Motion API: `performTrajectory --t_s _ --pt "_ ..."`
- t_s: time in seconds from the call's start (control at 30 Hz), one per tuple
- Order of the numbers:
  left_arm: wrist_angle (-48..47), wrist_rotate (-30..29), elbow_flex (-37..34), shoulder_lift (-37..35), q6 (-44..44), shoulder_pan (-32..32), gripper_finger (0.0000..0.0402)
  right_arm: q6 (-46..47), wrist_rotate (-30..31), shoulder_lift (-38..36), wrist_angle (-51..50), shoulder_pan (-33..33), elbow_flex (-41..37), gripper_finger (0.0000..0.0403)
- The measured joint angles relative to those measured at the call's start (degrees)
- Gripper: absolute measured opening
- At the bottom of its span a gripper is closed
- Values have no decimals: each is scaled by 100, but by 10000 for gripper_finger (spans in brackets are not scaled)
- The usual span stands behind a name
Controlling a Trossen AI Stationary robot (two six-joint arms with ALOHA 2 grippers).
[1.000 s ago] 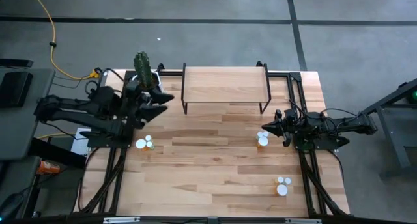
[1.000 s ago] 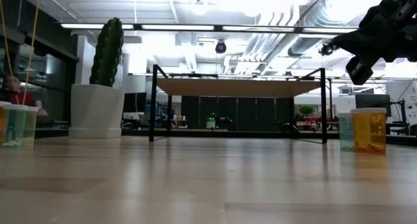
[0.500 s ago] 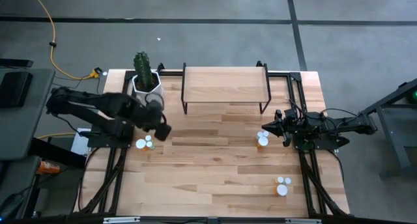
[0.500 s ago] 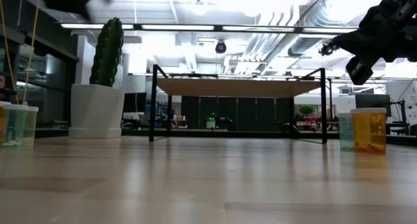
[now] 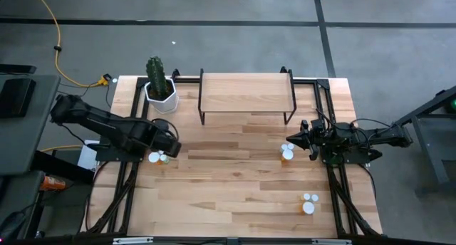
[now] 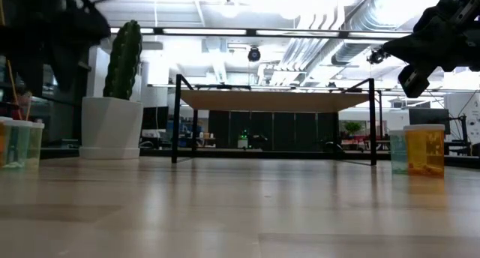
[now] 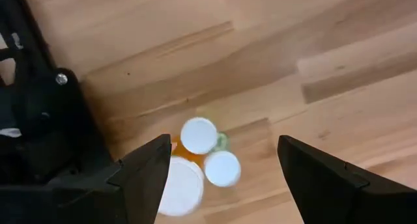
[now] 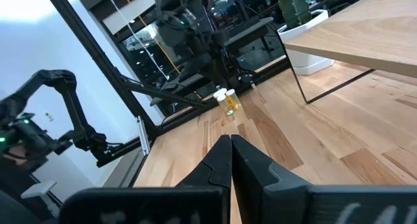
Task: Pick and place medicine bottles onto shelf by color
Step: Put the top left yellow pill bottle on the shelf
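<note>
I need to lower my left gripper before I close it on the small yellow bottle's white cap, because my fingers are high above it and would miss it now.
Three groups of white-capped medicine bottles stand on the tabletop: one at the left (image 5: pixel 158 157), one at the right (image 5: pixel 287 153), and one near the front right (image 5: pixel 308 203). The shelf (image 5: pixel 246 94) stands empty at the far middle. My left gripper (image 5: pixel 173 144) is open above the left group; in the left wrist view its fingers stand wide apart (image 7: pixel 225 146) over three white caps (image 7: pixel 199 135), with orange and green bodies showing beneath. My right gripper (image 5: pixel 289 139) is shut (image 8: pixel 230 155) and hovers just beyond the right group, touching nothing.
A cactus in a white pot (image 5: pixel 158 82) stands at the far left, beside the shelf. Black arm frames (image 5: pixel 117 174) run along both table sides. In the low view the left bottles (image 6: pixel 19 142) and right bottles (image 6: pixel 424 149) stand on the wood.
My left gripper has swung from beside the cactus toward the table's near edge and down, and now hangs over the left group of bottles. The bottles have not moved.
</note>
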Motion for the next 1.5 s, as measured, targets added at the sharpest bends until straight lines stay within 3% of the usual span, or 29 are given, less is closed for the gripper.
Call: performTrajectory --t_s 0.13,0.4,1.1,1.5 --pt "592 242 -373 -9 486 241 273 0 2 0 0 2 1 0" --pt "611 214 -468 159 799 524 273 0 15 0 0 2 0 0" --pt "803 612 -1025 196 420 601 271 0 11 0 0 0 2 0" --pt "816 615 -1025 196 332 601 189 0 -15 0 0 1 1 0"
